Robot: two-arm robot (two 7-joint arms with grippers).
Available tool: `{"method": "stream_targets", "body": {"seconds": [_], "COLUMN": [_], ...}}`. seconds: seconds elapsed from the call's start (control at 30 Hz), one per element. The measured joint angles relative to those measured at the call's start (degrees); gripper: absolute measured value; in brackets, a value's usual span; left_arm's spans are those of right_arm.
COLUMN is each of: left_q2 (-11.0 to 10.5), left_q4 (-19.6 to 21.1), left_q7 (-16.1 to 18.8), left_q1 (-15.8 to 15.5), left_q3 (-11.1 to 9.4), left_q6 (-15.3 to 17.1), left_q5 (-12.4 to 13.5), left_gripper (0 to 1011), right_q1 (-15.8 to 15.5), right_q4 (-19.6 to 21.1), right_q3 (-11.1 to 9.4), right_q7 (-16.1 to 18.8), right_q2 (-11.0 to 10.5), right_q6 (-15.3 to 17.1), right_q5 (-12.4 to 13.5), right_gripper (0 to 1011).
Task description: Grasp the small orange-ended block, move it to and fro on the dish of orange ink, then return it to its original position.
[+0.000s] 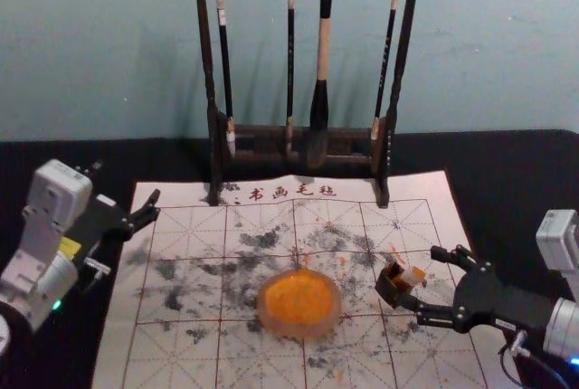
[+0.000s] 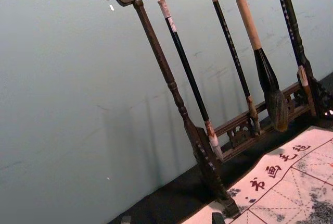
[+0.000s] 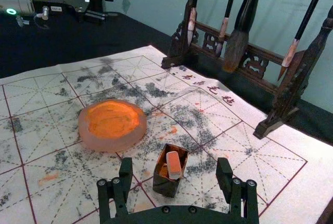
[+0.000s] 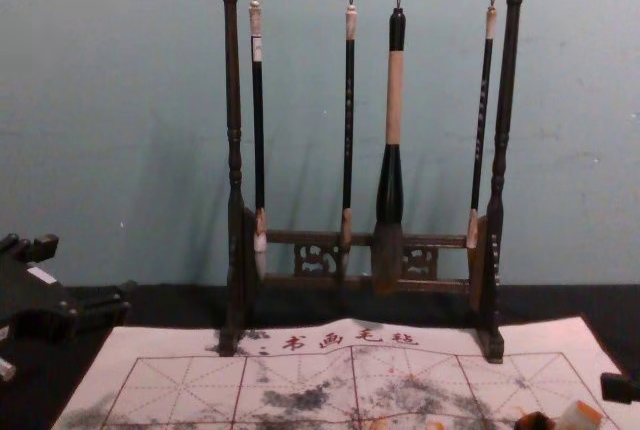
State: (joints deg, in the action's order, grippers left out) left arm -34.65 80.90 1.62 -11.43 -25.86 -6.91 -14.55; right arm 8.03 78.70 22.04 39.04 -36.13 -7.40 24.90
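Note:
I should next use my right gripper to grab the block by its pale end [image 3: 174, 164]. Its orange end then stays free for the dish of ink [image 3: 113, 123].
The small block [image 3: 174, 165], pale with an orange end, stands in a dark open-topped box [image 3: 165, 185] with orange stains inside. In the head view that block [image 1: 412, 276] leans out of the box [image 1: 390, 289], to the right of the round dish of orange ink [image 1: 299, 303]. My right gripper [image 1: 434, 283] is open at the box's right side, its fingers on either side of the block but not touching it. In the right wrist view the right gripper [image 3: 174, 174] has the box between its spread fingertips. My left gripper [image 1: 156, 206] stays parked, open, at the mat's left edge.
A wooden rack [image 1: 214, 127] with several hanging brushes stands behind the writing mat [image 1: 185, 219]. The ink-stained mat lies on a black-covered table [image 1: 517, 163], against a pale wall.

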Motion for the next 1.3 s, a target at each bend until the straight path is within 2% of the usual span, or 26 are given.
{"method": "stream_targets", "body": {"seconds": [0.4,0.57,0.83,1.0,1.03,1.1,1.27,1.3], "left_q2": [0.0,0.0,0.0,0.0,0.0,0.0,0.0,0.0], "left_q4": [0.0,0.0,0.0,0.0,0.0,0.0,0.0,0.0], "left_q7": [0.0,0.0,0.0,0.0,0.0,0.0,0.0,0.0], "left_q1": [0.0,0.0,0.0,0.0,0.0,0.0,0.0,0.0], "left_q3": [0.0,0.0,0.0,0.0,0.0,0.0,0.0,0.0], "left_q6": [0.0,0.0,0.0,0.0,0.0,0.0,0.0,0.0], "left_q5": [0.0,0.0,0.0,0.0,0.0,0.0,0.0,0.0], "left_gripper": [1001,1001,1001,1001,1001,1001,1001,1001], "right_q1": [0.0,0.0,0.0,0.0,0.0,0.0,0.0,0.0], "right_q4": [0.0,0.0,0.0,0.0,0.0,0.0,0.0,0.0], "right_q3": [0.0,0.0,0.0,0.0,0.0,0.0,0.0,0.0], "right_q7": [0.0,0.0,0.0,0.0,0.0,0.0,0.0,0.0], "right_q2": [0.0,0.0,0.0,0.0,0.0,0.0,0.0,0.0], "right_q6": [-0.1,-0.1,-0.1,-0.1,-0.1,-0.1,-0.1,-0.1], "right_q5": [0.0,0.0,0.0,0.0,0.0,0.0,0.0,0.0], "right_gripper": [1000,924,706,541,479,448,255,243]}}
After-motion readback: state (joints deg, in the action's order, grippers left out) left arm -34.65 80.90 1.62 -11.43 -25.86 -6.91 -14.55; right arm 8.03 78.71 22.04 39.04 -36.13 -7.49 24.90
